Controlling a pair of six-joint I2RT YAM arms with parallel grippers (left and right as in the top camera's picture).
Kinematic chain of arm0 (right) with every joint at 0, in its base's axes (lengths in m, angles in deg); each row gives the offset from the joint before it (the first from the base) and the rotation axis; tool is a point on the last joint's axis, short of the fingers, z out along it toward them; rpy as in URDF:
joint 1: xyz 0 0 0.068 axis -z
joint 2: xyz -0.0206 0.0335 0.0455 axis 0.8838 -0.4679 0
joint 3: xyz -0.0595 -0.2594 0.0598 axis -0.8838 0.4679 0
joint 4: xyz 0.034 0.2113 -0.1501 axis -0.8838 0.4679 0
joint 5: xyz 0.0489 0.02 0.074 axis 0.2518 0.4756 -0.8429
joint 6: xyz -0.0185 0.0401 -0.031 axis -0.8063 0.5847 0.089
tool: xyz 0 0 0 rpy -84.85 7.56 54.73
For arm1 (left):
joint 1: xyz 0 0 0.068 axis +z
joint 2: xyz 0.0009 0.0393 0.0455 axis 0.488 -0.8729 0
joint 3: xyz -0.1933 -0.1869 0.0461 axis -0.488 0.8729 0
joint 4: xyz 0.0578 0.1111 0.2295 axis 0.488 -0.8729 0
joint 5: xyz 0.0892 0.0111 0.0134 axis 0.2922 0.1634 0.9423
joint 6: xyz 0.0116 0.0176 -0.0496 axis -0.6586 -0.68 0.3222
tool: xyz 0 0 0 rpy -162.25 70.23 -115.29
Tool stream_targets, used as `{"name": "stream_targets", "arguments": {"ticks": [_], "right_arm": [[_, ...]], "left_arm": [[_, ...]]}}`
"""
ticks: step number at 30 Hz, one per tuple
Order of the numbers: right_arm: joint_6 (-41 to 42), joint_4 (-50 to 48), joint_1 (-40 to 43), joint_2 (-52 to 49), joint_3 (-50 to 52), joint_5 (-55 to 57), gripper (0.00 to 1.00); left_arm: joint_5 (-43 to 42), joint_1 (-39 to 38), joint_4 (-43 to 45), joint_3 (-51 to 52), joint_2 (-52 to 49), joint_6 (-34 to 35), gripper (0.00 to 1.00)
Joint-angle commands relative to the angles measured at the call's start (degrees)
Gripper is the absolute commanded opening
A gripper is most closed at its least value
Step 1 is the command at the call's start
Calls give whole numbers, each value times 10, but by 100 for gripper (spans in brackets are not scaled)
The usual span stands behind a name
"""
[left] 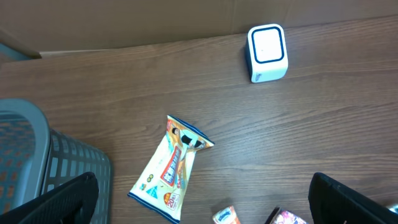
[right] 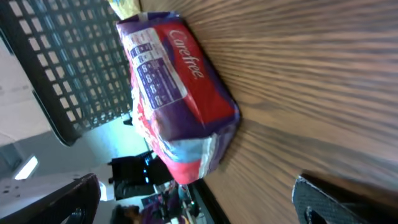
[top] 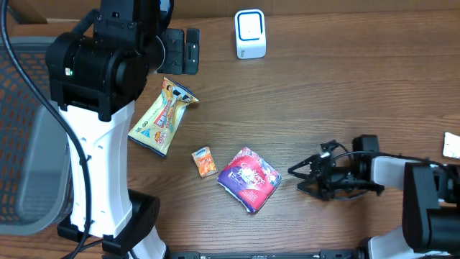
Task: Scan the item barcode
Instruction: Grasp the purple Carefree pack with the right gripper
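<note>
My right gripper should next grab the purple and red Carefree pack (top: 249, 178) low by the pack's end facing it, so the pack's broad sides stay free for barcode scanning.
A purple and red Carefree pack (top: 249, 178) lies flat on the wooden table near the front middle. In the right wrist view the pack (right: 177, 93) fills the space just ahead of the jaws. My right gripper (top: 302, 176) (right: 199, 199) is open, low over the table, just right of the pack and apart from it. A white barcode scanner (top: 250, 34) (left: 267, 52) stands at the back middle. High at the back left, my left gripper (top: 188, 50) (left: 202, 205) hangs open and holds nothing.
A yellow wipes pack (top: 162, 116) (left: 169, 168) and a small orange tissue pack (top: 204, 161) (left: 225, 216) lie left of the purple pack. A grey mesh basket (top: 29, 144) (left: 50, 162) stands at the left. A white item (top: 451, 145) shows at the right edge.
</note>
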Motion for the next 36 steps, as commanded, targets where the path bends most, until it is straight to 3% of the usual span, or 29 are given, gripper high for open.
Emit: {"name": "stream_targets", "arguments": {"ticks": [1, 6, 10, 11, 15, 16, 19, 27, 31, 36], "right_arm": [[126, -54, -56, -16, 17, 145, 100], [218, -80, -160, -16, -10, 200, 100], [231, -63, -199, -16, -43, 221, 100], [231, -63, -202, -16, -46, 223, 91], [231, -63, -207, -16, -49, 225, 26], [231, -64, -207, -16, -49, 225, 18], [227, -67, -207, -16, -49, 225, 5], [151, 4, -207, 30, -116, 229, 4], [96, 60, -207, 141, -208, 195, 4], [86, 61, -207, 240, -258, 126, 4]], "left_arm": [[-6, 2, 1, 3, -6, -9, 100], [-6, 2, 1, 3, -6, -9, 100], [-6, 2, 1, 3, -6, -8, 100], [-6, 2, 1, 3, -6, -9, 100], [-6, 2, 1, 3, -6, -8, 100], [-6, 2, 1, 3, -6, -9, 100], [-6, 2, 1, 3, -6, -8, 100], [-6, 2, 1, 3, -6, -9, 100], [-6, 2, 1, 3, -6, -9, 100], [-6, 2, 1, 3, -6, -8, 100]]}}
